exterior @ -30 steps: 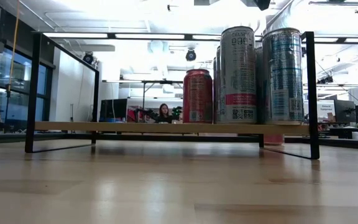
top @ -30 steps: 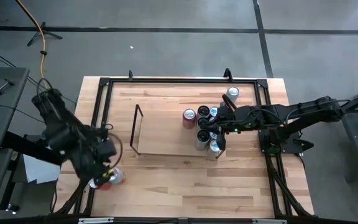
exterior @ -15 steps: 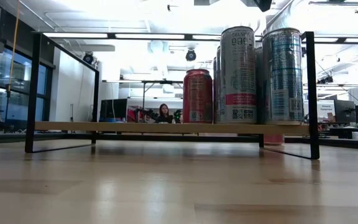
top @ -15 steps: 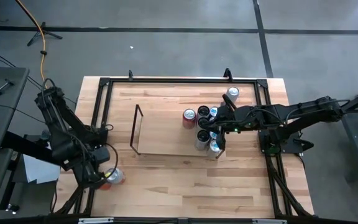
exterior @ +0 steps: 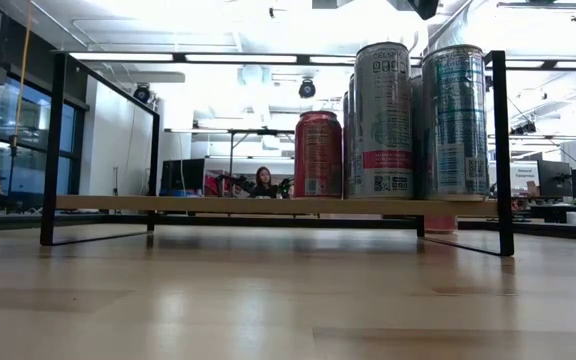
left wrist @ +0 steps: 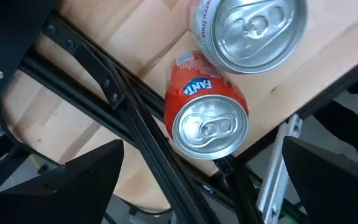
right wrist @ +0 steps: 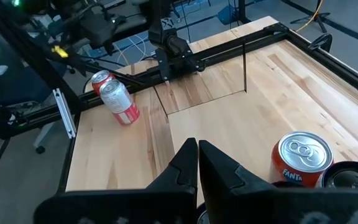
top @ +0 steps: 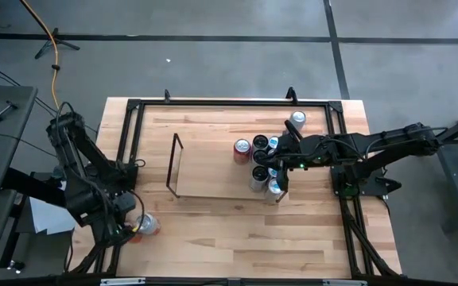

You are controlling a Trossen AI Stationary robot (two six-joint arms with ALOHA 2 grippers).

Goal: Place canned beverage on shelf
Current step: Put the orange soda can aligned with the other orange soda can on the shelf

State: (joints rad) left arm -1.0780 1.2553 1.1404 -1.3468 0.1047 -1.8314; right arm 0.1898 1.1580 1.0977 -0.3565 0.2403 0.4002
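My left gripper will next grab the orange Fanta can by its upper body below the can's rim (left wrist: 205, 92) to shelve it.
An orange Fanta can (left wrist: 207, 121) and a white-and-red can (left wrist: 250, 28) stand upright at the table's near left edge, and they also show in the high view (top: 140, 226). My left gripper (left wrist: 210, 180) hovers over them, open, its fingers still above the top of the orange can without touching it. The shelf (top: 213, 171) is a light-wood board with black wire ends. Several cans (top: 261, 163) stand on its right end, among them a red one (exterior: 318, 153). My right gripper (right wrist: 197, 165) is shut and empty over these cans.
One more can (top: 296, 119) stands on the table at the far right, off the shelf. Black metal rails (left wrist: 123, 106) run along the table's edge close beside the orange can. The left part of the shelf board (exterior: 168, 203) is bare.
My left gripper has gone toward the table's near left corner and down toward the two cans there. My right arm and the cans on the shelf have kept still.
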